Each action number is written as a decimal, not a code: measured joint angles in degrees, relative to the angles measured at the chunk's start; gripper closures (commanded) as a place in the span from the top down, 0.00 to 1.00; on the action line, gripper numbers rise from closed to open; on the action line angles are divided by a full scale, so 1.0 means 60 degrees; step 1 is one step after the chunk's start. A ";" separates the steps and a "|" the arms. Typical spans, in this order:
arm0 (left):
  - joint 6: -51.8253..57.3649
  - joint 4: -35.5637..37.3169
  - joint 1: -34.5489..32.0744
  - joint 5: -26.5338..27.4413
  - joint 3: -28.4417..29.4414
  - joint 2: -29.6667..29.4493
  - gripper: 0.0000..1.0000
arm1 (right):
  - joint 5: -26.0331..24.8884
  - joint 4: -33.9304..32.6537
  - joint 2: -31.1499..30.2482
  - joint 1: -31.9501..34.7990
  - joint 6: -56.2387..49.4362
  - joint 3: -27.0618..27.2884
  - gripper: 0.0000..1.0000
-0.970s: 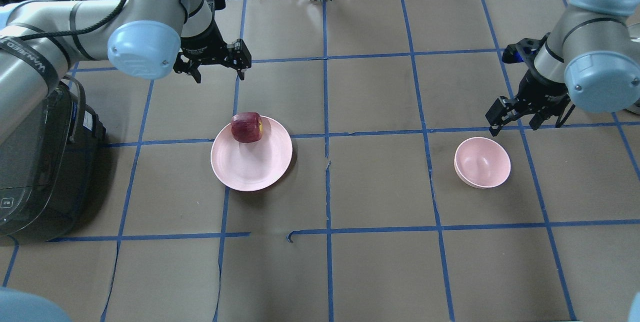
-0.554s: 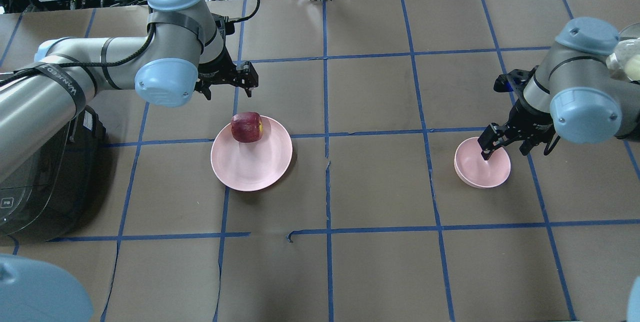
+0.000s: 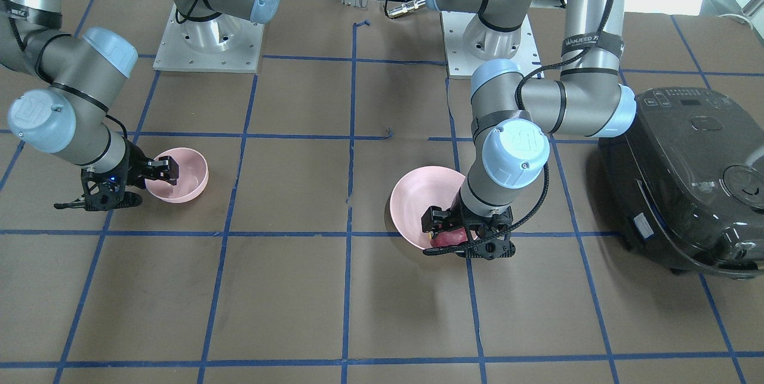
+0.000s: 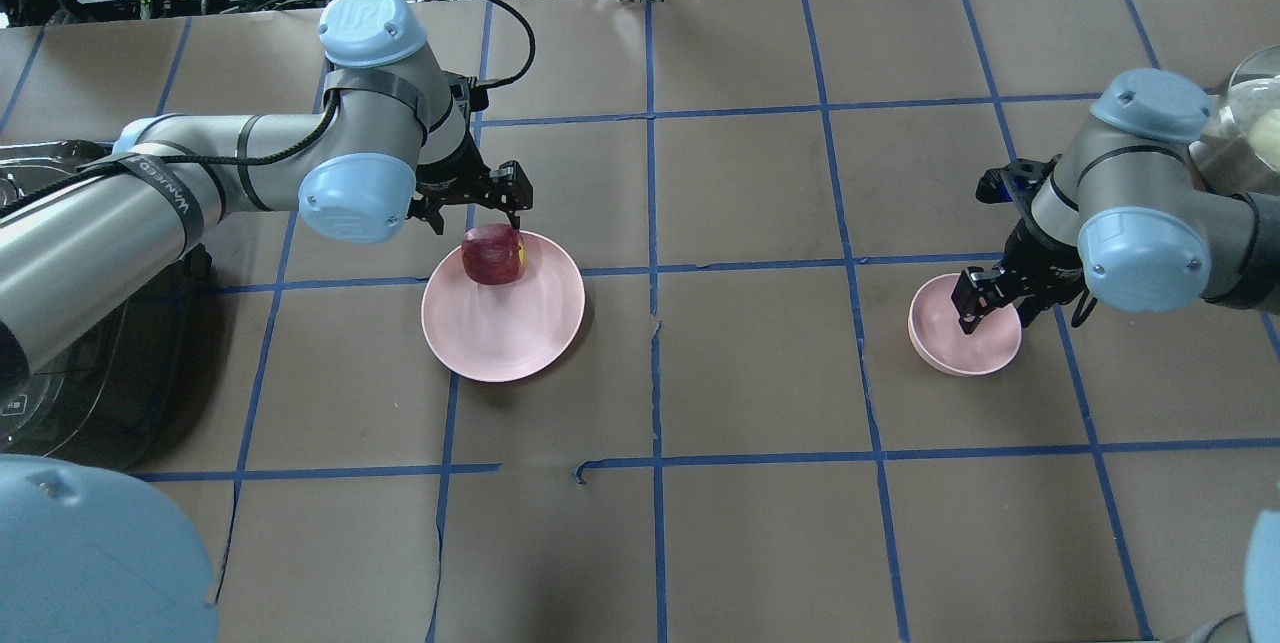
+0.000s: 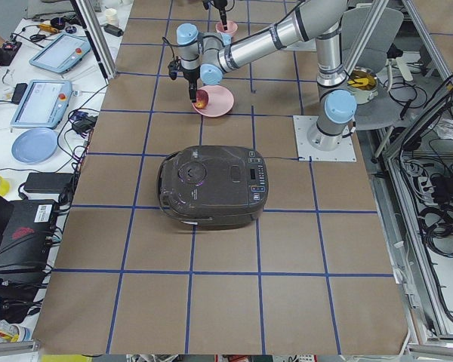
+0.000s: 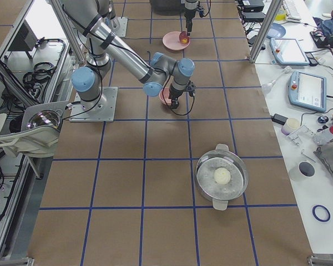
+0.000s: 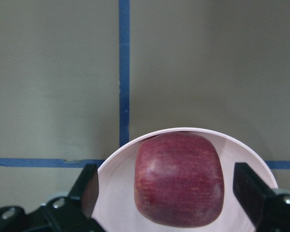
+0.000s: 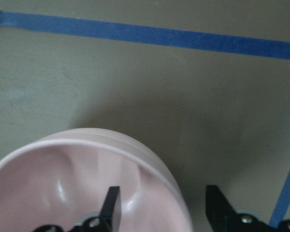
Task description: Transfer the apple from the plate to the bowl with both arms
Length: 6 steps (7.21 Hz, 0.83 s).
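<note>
The pink bowl is wider than the open fingertips, so my right gripper will next grab its thin rim (image 8: 170,186).
The dark red apple (image 4: 493,255) sits at the far edge of the pale pink plate (image 4: 520,333). My left gripper (image 4: 476,218) is open and low over the apple. In the left wrist view the apple (image 7: 179,179) lies between its two fingers (image 7: 89,191), with a gap on each side. The small pink bowl (image 4: 955,343) stands on the right. My right gripper (image 4: 998,315) is open and straddles the bowl's right rim (image 8: 135,150): one finger (image 8: 111,205) is inside, the other outside. In the front view the left gripper (image 3: 459,234) hides most of the apple.
A black rice cooker (image 3: 680,175) stands at the table's left end, beside the left arm. A metal pot with a glass lid (image 6: 222,177) sits at the right end. Blue tape lines cross the brown table cover (image 4: 750,373).
Both arms have come down. The left gripper moved toward the plate and now straddles the apple. The right gripper moved from beside the bowl down onto its rim.
</note>
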 measured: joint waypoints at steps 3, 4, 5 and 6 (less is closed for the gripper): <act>0.0099 0.0162 -0.0034 -0.0040 -0.0143 -0.0222 1.00 | 0.0055 0.0142 -0.0134 0.0039 0.0054 -0.0208 0.00; 0.0080 0.0171 -0.0045 -0.0070 -0.0162 -0.0292 0.95 | 0.0246 0.0387 -0.0200 0.0104 0.0085 -0.0408 0.00; 0.0045 0.0164 -0.0055 -0.0109 -0.0184 -0.0334 0.80 | 0.0528 0.0810 -0.0292 0.0281 0.0205 -0.0690 0.00; 0.0051 0.0150 -0.0062 -0.0122 -0.0236 -0.0353 0.73 | 0.0816 0.1136 -0.0357 0.0673 0.0602 -0.1002 0.00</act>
